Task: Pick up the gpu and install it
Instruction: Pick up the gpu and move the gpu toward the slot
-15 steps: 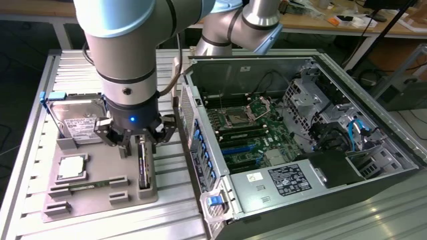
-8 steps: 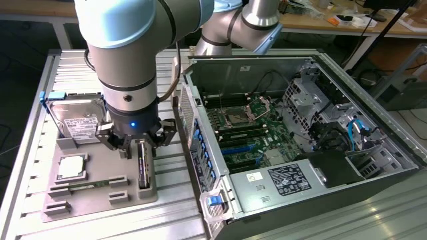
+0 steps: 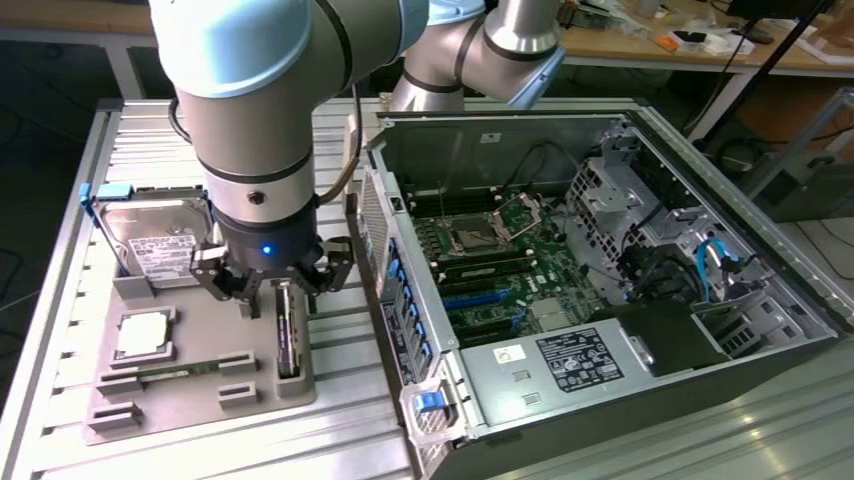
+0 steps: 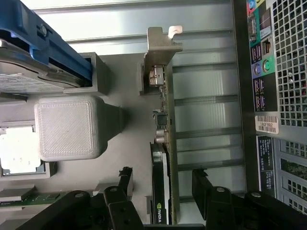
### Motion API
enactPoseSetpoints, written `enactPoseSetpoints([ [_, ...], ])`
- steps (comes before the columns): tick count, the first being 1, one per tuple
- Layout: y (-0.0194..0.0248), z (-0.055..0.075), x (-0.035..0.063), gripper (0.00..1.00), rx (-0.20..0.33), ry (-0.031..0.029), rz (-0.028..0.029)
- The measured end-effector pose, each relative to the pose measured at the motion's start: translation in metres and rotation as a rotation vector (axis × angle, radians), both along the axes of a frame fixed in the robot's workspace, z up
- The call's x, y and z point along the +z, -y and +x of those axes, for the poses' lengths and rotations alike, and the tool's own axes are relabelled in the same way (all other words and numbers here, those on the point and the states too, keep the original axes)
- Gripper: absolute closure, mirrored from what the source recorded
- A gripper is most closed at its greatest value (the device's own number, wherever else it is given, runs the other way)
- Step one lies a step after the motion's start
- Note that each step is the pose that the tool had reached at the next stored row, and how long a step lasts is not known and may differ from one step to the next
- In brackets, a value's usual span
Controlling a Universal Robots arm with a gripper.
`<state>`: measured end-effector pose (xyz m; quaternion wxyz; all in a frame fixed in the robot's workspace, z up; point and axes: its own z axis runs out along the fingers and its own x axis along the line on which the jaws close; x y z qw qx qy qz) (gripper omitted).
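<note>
The flat black shroud end (image 4: 162,196) of the GPU is the part my gripper should grab next, since bare connectors and chips (image 4: 160,117) stick out toward the bracket.
The gpu (image 3: 287,338) is a thin dark card standing on its edge in a slot of the grey holder tray (image 3: 200,400) on the exterior view's left. In the wrist view the gpu (image 4: 163,143) runs lengthwise between my fingers, its silver bracket at the far end. My gripper (image 3: 280,288) hangs just above the card, open, one finger (image 4: 125,178) on each side and not touching it. The gripper (image 4: 165,184) holds nothing. The open computer case (image 3: 400,180) lies on the exterior view's right with its motherboard (image 3: 501,250) exposed.
The tray also holds a hard drive (image 3: 154,235) in a blue frame, a processor chip (image 3: 144,335) and a green memory stick (image 3: 167,375). A grey block (image 4: 67,127) stands beside the card. The case's rear panel (image 4: 278,72) is close to the tray.
</note>
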<state>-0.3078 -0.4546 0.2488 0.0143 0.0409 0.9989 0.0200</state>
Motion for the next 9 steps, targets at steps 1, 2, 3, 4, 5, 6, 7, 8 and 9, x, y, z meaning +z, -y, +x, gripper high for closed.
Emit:
enactPoseSetpoints([
  [1,0.0,0.0,-0.0001,0.4,0.0,0.0001,0.0],
  [2,0.0,0.0,-0.0001,0.4,0.0,0.0,-0.0001],
  [3,0.0,0.0,-0.0002,0.4,0.0,0.0,0.0],
  [4,0.0,0.0,-0.0003,0.47,0.0,0.0,0.0],
  [5,0.0,0.0,-0.0007,0.53,0.0,0.0002,0.0001],
  [6,0.0,0.0001,-0.0016,0.53,0.0,0.0004,0.0003],
  [7,0.0,0.0,-0.0026,0.59,0.0,0.0001,0.0],
  [8,0.0,0.0,-0.004,0.65,0.0,-0.0001,-0.0001],
  [9,0.0,0.0,-0.005,0.71,0.0,0.0,0.0],
])
